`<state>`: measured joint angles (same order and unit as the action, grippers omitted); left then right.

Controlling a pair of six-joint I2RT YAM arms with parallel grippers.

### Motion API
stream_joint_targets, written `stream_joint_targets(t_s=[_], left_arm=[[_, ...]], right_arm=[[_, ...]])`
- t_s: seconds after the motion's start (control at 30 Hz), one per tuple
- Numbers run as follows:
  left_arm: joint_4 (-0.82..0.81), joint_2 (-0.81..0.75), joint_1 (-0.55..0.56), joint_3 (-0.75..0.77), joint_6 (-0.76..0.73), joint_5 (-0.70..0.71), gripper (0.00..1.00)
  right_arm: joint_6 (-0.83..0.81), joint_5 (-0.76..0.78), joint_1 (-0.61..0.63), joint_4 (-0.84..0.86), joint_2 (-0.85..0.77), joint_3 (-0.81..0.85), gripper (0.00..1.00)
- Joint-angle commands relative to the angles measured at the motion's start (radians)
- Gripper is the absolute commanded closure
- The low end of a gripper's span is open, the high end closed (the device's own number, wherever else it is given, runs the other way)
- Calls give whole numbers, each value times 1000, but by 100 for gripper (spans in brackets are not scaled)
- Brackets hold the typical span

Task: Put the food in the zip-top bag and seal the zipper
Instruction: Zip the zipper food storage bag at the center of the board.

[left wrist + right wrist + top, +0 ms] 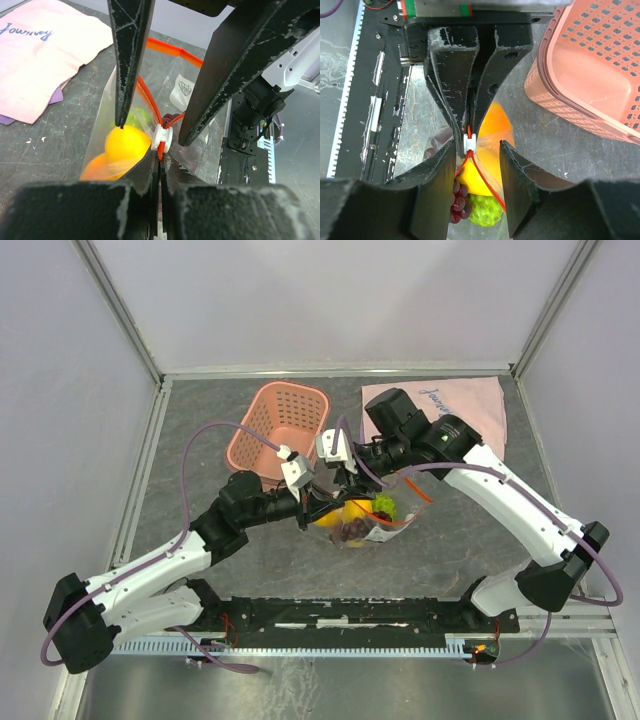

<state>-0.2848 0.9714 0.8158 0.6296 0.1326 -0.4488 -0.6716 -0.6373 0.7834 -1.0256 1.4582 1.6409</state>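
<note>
I can close my right gripper now, because the gripper's fingers are level with the white slider [469,142] between them. Closing now would hold the slider.
The clear zip-top bag [385,528] lies mid-table with the food inside: a yellow mango-like fruit [476,181], an orange one [499,125], a bumpy green one [486,214] and purple grapes [457,202]. Its red-orange zipper [172,50] spreads apart beyond the white slider [162,139], so the mouth gapes. My left gripper [160,162] is shut on the zipper's end just behind the slider. My right gripper [476,150] stands open, its fingers on either side of the slider [469,142] without gripping it. In the top view the left gripper [312,512] and right gripper [345,485] meet at the bag's left corner.
A pink perforated basket [285,430] stands just behind the grippers, on the left gripper's side [600,75]. A pink cloth [450,405] lies at the back right. The black base rail [350,615] runs along the near edge. Grey walls enclose the table.
</note>
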Motion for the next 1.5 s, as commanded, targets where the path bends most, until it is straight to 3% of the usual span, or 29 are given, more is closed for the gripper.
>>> stream_joint_targets(t_s=[0.0,0.2,0.4,0.53,1.03,1.47], left_arm=[[-39,-17,5,61,-58,10,97],[-40,-16,4,59,-55,15,97],[-47,-26,5,54,-46,45,97],[-60,-46,5,38,-36,92,97],[-36,-55,0,37,13,426,97],[-14,-34,-31,60,73,572,97]], right_arm=[[-18,-78,-5,15,4,24,53],[-14,-82,-12,8,18,27,63],[-6,-48,-30,-15,2,20,83],[30,17,-41,-1,-37,-15,88],[231,326,-45,35,-258,-189,98],[331,521,-49,29,-404,-297,98]])
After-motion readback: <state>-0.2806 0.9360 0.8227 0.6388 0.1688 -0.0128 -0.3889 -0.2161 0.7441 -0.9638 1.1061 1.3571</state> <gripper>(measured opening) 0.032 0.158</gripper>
